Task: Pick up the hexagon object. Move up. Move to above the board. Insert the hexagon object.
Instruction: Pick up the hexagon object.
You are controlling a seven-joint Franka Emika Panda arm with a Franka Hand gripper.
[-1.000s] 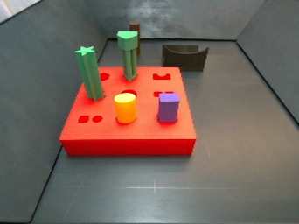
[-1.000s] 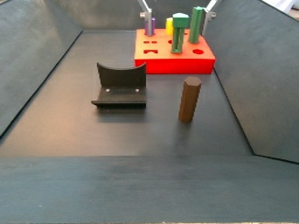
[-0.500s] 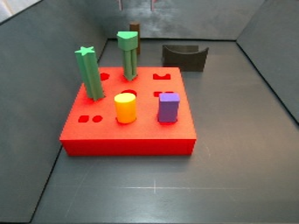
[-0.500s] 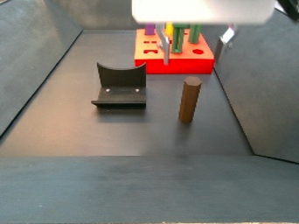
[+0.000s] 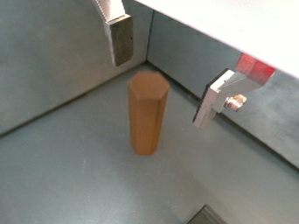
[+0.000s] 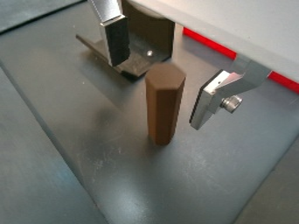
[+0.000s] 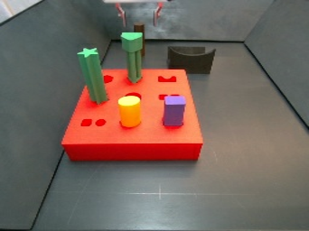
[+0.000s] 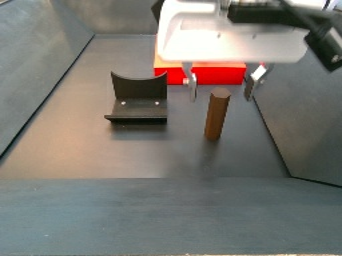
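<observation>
My gripper grabs the hexagon object by its upper end (image 7: 139, 28) next, to insert the object into the board (image 7: 133, 135).
The hexagon object (image 8: 215, 113) is a dark brown peg standing upright on the grey floor; it also shows in both wrist views (image 5: 146, 114) (image 6: 163, 105). My gripper (image 8: 221, 80) is open and hangs just above it, one finger on each side of the peg's top, neither touching. The fingers (image 5: 121, 39) stand well apart. The board (image 7: 133, 135) is a thick red block with shaped holes; in a side view only a red strip (image 8: 214, 72) of it shows behind the gripper. In a side view the gripper (image 7: 140, 16) is at the far end and the peg is partly hidden.
On the board stand a green star peg (image 7: 92, 77), a green peg (image 7: 132, 56), a yellow cylinder (image 7: 129, 111) and a purple peg (image 7: 174, 110). The fixture (image 8: 136, 97) stands on the floor to the peg's left. Grey walls ring the floor.
The gripper has come down into view from above and now hangs over the brown peg, fingers on either side. The peg and the board have not moved.
</observation>
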